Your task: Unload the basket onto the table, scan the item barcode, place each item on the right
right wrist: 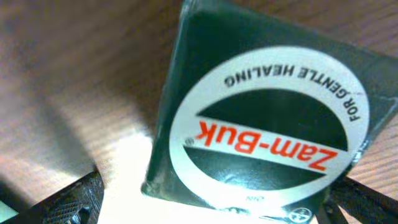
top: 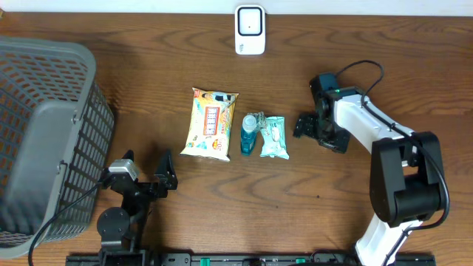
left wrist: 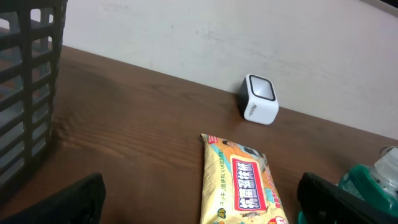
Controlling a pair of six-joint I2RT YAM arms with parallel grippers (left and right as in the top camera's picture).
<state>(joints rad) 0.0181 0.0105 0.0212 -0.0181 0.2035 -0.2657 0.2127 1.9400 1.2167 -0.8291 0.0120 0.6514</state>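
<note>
The Zam-Buk box (right wrist: 267, 118) needs to be gripped by its opposite sides with my right gripper next, so the narrow side with the barcode stays uncovered to scan.
A dark green Zam-Buk box (right wrist: 267, 118) lies on the wooden table and fills the right wrist view. My right gripper (right wrist: 224, 205) stands open around it, with a bright gap between the left finger (right wrist: 74, 199) and the box. Overhead, this gripper (top: 319, 133) is right of centre and mostly hides the box. The white scanner (top: 250, 29) stands at the back edge, also seen as a white scanner (left wrist: 259, 107) in the left wrist view. My left gripper (top: 148, 177) is raised at the front left, open and empty (left wrist: 202, 211).
A yellow snack pack (top: 211, 124) (left wrist: 242, 183), a blue bottle (top: 249, 133) (left wrist: 373, 183) and a teal packet (top: 274, 137) lie side by side mid-table. A grey mesh basket (top: 44, 133) (left wrist: 28, 74) stands at the far left.
</note>
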